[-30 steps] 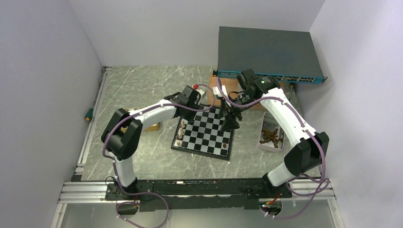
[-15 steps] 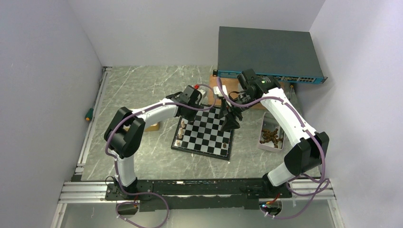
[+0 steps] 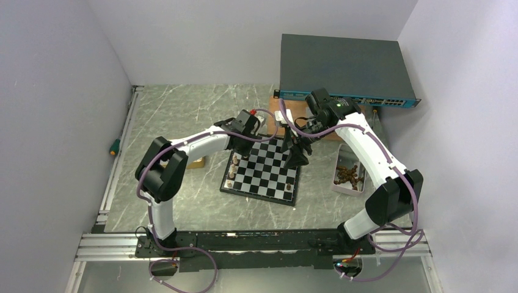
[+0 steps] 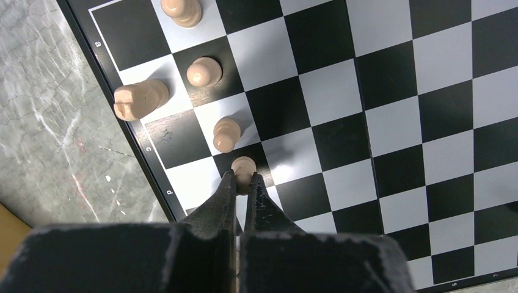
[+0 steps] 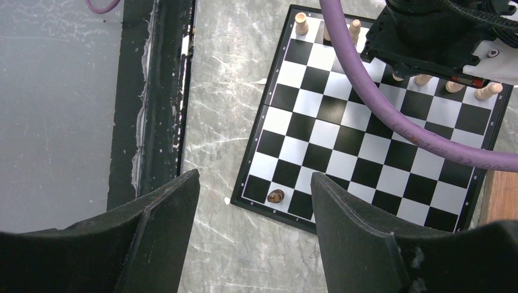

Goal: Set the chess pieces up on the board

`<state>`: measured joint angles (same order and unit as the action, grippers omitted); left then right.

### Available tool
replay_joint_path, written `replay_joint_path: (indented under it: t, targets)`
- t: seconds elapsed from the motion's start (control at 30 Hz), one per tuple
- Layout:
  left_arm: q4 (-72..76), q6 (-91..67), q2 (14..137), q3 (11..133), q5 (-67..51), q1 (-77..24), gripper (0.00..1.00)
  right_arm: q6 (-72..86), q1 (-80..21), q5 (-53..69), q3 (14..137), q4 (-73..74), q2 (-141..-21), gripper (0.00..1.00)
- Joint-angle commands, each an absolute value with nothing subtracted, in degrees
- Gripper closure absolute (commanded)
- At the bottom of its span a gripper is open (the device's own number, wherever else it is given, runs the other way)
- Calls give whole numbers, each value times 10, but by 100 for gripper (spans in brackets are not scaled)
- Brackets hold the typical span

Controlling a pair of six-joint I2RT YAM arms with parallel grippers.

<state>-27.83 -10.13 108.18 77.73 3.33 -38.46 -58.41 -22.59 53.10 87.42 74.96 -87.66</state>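
The light tan pawn's base (image 4: 244, 163) is inside the black square (image 4: 224, 161) and level with the base of the neighbouring pawn, so my left gripper will let go of the pawn.
The board (image 3: 272, 160) lies mid-table, black and silvery-white. My left gripper (image 4: 242, 178) is shut on a light tan pawn (image 4: 244, 165) over a black square by the edge letter d. Several light chess pieces stand near it: two pawns (image 4: 226, 134) (image 4: 204, 71), a taller piece (image 4: 139, 99) and another (image 4: 181, 9) at the top. My left gripper (image 3: 243, 141) is at the board's far left corner. My right gripper (image 3: 297, 157) is open and empty above the board's right side. In the right wrist view (image 5: 253, 177) it is high over the board's edge, near a dark piece (image 5: 275, 196).
A tray (image 3: 338, 181) of dark pieces sits right of the board. A network switch (image 3: 342, 67) and a brown plank (image 3: 299, 113) are behind it. A tan tray of light pieces (image 3: 195, 163) lies to the left, and a screwdriver (image 3: 113, 146) by the left rail. The left arm's purple cable (image 5: 391, 116) crosses the right wrist view.
My left wrist has come down slightly over the board's far left corner. The right arm has barely moved.
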Motion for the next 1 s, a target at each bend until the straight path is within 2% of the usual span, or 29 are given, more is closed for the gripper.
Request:
replay_joint_path:
  t: [0.0, 0.97]
  targets:
    - [-282, -93, 1089, 802, 39, -388, 96, -601, -223, 559, 872, 749, -864, 30]
    - [-315, -92, 1084, 812, 35, -388, 94, -603, -221, 562, 874, 751, -864, 30]
